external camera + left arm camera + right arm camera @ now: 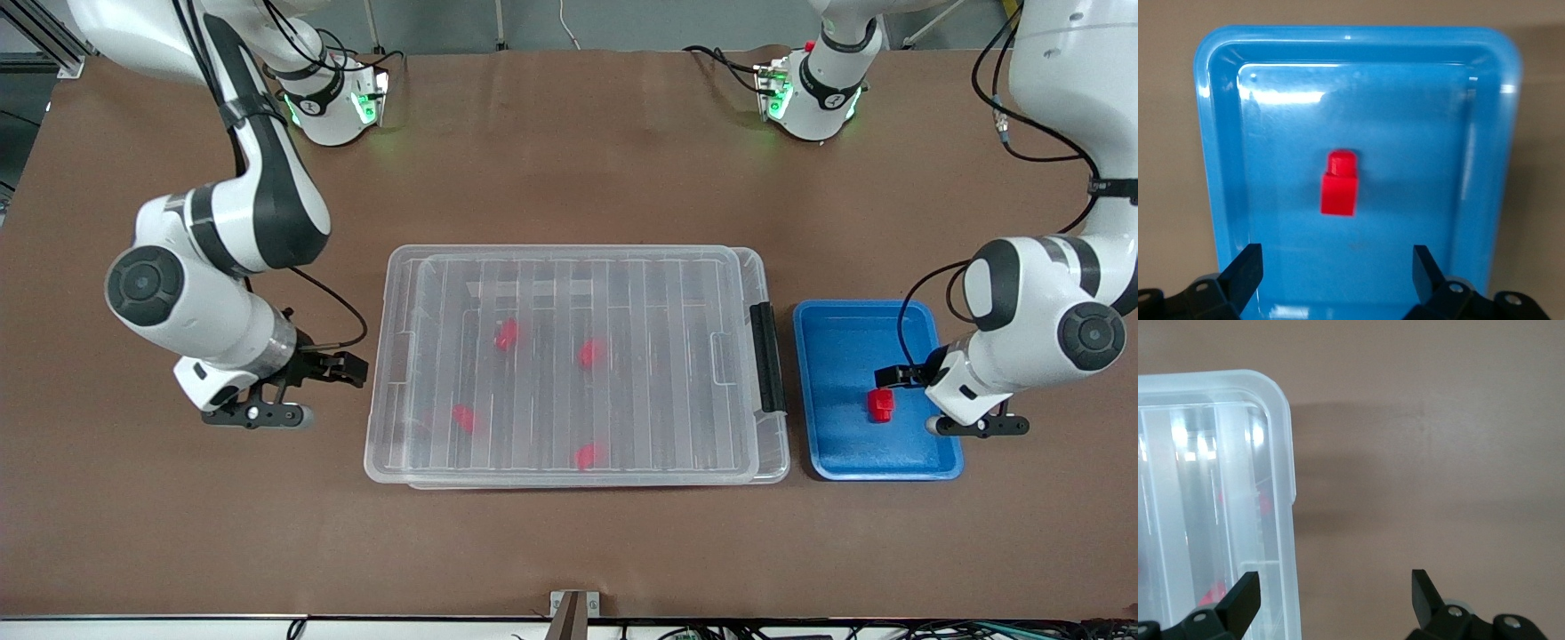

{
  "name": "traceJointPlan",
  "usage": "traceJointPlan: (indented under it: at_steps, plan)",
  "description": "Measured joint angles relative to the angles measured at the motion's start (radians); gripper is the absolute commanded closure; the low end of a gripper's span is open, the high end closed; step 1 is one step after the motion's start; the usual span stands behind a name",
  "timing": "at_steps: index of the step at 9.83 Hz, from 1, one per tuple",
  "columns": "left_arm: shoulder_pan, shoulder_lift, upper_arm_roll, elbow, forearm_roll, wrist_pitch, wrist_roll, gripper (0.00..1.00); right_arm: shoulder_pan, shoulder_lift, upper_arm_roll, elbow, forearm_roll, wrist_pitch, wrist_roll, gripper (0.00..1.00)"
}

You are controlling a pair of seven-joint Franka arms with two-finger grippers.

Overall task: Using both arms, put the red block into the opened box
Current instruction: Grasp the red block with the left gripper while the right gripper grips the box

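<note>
The red block goes in the opened box: my left gripper will next grab its square body (881, 412).
A small red block (880, 404) (1339, 185) lies on the blue tray (831, 444) (1225, 133), its stub pointing away from my left gripper. My left gripper (900, 380) (1336, 267) hangs low over the tray, open. The block sits just ahead of its fingertips, not between them. The clear box (391, 444) (1281, 453) stands mid-table with its ribbed lid (676, 302) lying on it and the black latch bar (766, 356) at the end beside the tray. My right gripper (342, 366) (1336, 590) is open and empty, by the box's short end toward the right arm's end of the table.
Several red pieces (506, 334) show through the lid inside the box. Bare brown table surrounds the box and tray. Both arm bases (338, 107) stand along the table edge farthest from the front camera.
</note>
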Motion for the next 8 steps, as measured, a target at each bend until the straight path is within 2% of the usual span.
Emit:
traceJointPlan:
  at_steps: [4, 5, 6, 8]
  plan:
    - [0.02, 0.122, -0.001, 0.047, 0.018, 0.057, 0.0, 0.24, 0.042, 0.032, 0.001, -0.031, 0.001, 0.045, -0.062, 0.0]
    - [0.019, 0.14, -0.003, 0.055, 0.018, 0.07, -0.001, 0.31, 0.048, 0.032, 0.001, -0.037, 0.001, 0.049, -0.064, 0.0]
    - [0.018, 0.156, -0.005, 0.059, 0.018, 0.079, -0.003, 0.4, 0.049, 0.032, 0.0, -0.043, 0.001, 0.051, -0.068, 0.0]
    - [0.013, 0.184, -0.009, 0.064, 0.016, 0.087, -0.006, 0.71, 0.048, 0.039, -0.006, -0.058, 0.001, 0.056, -0.081, 0.0]
